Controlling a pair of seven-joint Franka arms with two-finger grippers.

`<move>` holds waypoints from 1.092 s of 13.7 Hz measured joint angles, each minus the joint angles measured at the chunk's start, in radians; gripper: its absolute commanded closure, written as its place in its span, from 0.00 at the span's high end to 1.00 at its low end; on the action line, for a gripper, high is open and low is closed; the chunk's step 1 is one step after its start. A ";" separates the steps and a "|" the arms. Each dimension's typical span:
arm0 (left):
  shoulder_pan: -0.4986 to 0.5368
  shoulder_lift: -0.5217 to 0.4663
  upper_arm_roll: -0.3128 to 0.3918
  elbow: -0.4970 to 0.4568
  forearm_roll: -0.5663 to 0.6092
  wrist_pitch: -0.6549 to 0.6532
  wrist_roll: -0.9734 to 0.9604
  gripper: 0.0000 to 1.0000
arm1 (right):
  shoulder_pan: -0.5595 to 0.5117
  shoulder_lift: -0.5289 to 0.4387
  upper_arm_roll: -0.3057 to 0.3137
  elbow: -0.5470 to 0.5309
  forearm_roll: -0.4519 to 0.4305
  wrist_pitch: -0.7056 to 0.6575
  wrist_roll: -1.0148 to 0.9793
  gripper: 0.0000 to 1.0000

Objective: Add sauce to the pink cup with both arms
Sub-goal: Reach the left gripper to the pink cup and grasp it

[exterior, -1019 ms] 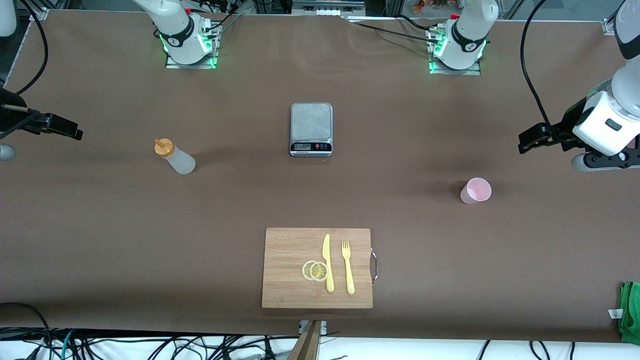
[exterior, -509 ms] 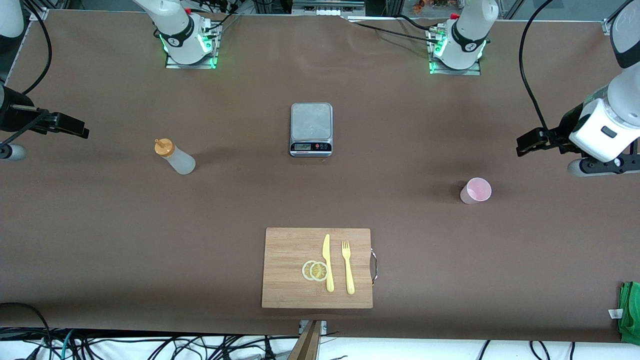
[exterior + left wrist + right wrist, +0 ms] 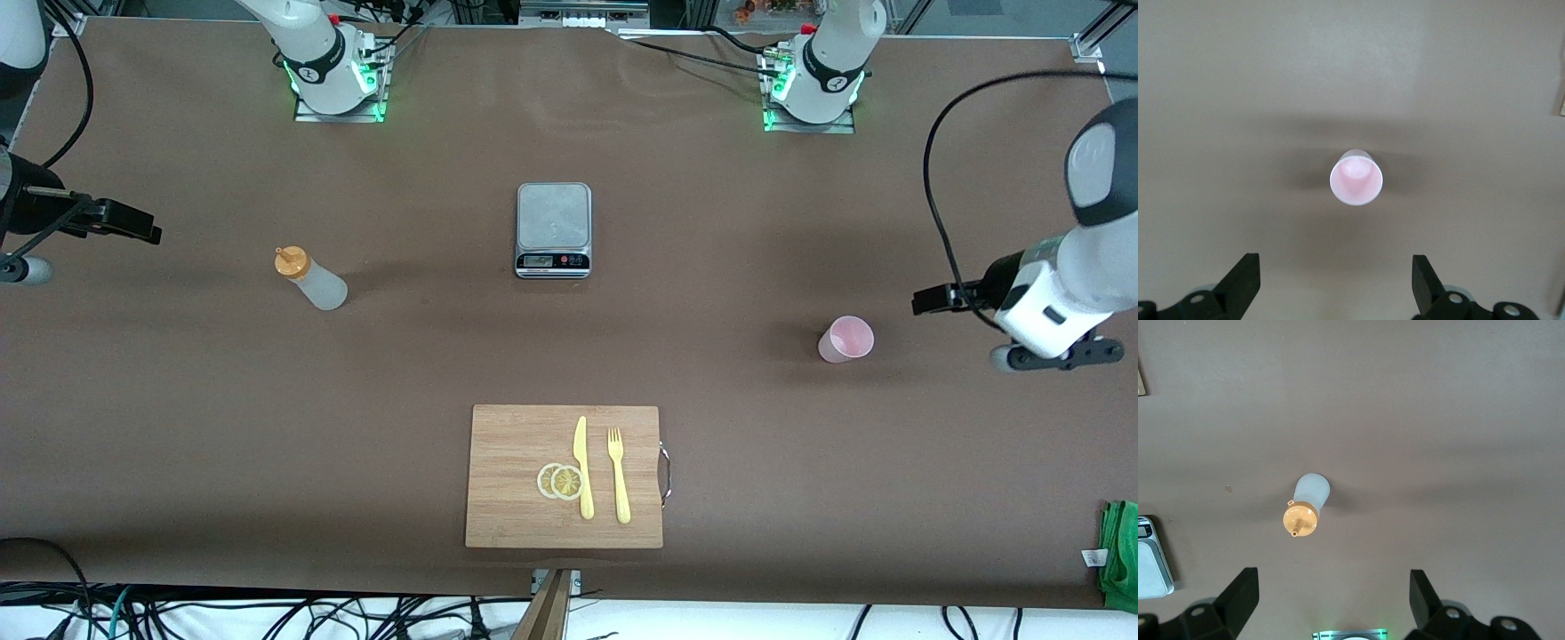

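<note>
My left gripper should grab the pink cup by its rim (image 3: 851,319) next, and then it should put the cup on the kitchen scale (image 3: 554,229) for sauce.
The pink cup (image 3: 845,339) stands upright and empty toward the left arm's end of the table, its mouth showing in the left wrist view (image 3: 1356,177). My left gripper (image 3: 927,300) hangs open over the table beside the cup, apart from it, with nothing between its fingers (image 3: 1336,267). The sauce is in a whitish squeeze bottle with an orange cap (image 3: 309,277), upright toward the right arm's end. My right gripper (image 3: 142,229) is open over the table's end, well clear of the bottle (image 3: 1308,505), and holds nothing (image 3: 1333,583).
A steel kitchen scale (image 3: 553,229) sits mid-table between the bottle and the cup. Nearer the front camera lies a wooden cutting board (image 3: 516,444) with a yellow knife (image 3: 582,467), a fork (image 3: 618,476) and lemon slices (image 3: 560,481). A green cloth (image 3: 1120,556) lies at the table's corner.
The left arm has swung toward the front camera, bringing its gripper closer to the pink cup. The right gripper has edged slightly toward the bottle. Both stay open.
</note>
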 measured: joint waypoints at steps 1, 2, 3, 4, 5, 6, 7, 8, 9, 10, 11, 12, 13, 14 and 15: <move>0.000 0.032 0.000 -0.008 0.004 0.036 0.017 1.00 | 0.000 0.000 0.000 0.000 0.000 0.000 0.000 1.00; 0.000 0.058 0.000 -0.020 0.007 0.068 0.025 1.00 | 0.000 0.000 0.000 0.000 0.000 0.000 0.000 1.00; 0.000 0.076 0.001 -0.038 0.010 0.097 0.029 1.00 | 0.000 0.000 0.000 0.000 0.000 0.000 0.000 1.00; -0.001 0.087 0.003 -0.066 0.017 0.131 0.032 1.00 | 0.000 0.000 0.000 0.000 0.000 0.000 0.000 1.00; -0.001 0.090 0.006 -0.101 0.021 0.171 0.035 1.00 | 0.000 0.000 0.000 0.000 0.000 0.000 0.000 1.00; -0.001 0.090 0.009 -0.141 0.022 0.215 0.038 1.00 | 0.000 0.000 0.000 0.000 0.000 0.000 0.000 1.00; -0.001 0.089 0.013 -0.179 0.022 0.254 0.039 1.00 | 0.000 0.000 0.000 0.000 0.000 0.000 0.000 1.00; -0.001 0.089 0.019 -0.218 0.022 0.287 0.041 1.00 | 0.000 0.000 0.000 0.000 0.000 0.000 0.000 1.00; -0.001 0.087 0.024 -0.252 0.022 0.318 0.042 1.00 | 0.000 0.000 0.000 0.000 0.000 0.000 0.000 1.00; -0.001 0.083 0.027 -0.290 0.022 0.355 0.042 1.00 | 0.000 0.000 0.000 0.000 0.000 0.000 0.000 1.00; -0.001 0.075 0.030 -0.331 0.022 0.398 0.043 1.00 | 0.000 0.000 0.000 0.000 0.000 0.000 0.000 1.00; -0.001 0.067 0.034 -0.369 0.022 0.434 0.044 1.00 | 0.000 0.000 0.000 0.000 0.000 0.000 0.000 1.00; -0.001 0.058 0.037 -0.406 0.022 0.468 0.051 1.00 | 0.000 0.000 0.000 0.000 0.000 0.000 0.000 1.00; -0.001 0.048 0.042 -0.441 0.022 0.501 0.069 1.00 | 0.000 0.000 0.000 0.000 0.000 0.000 0.000 1.00; -0.001 0.040 0.048 -0.472 0.022 0.530 0.086 1.00 | 0.000 0.000 0.001 0.000 0.000 -0.001 0.000 1.00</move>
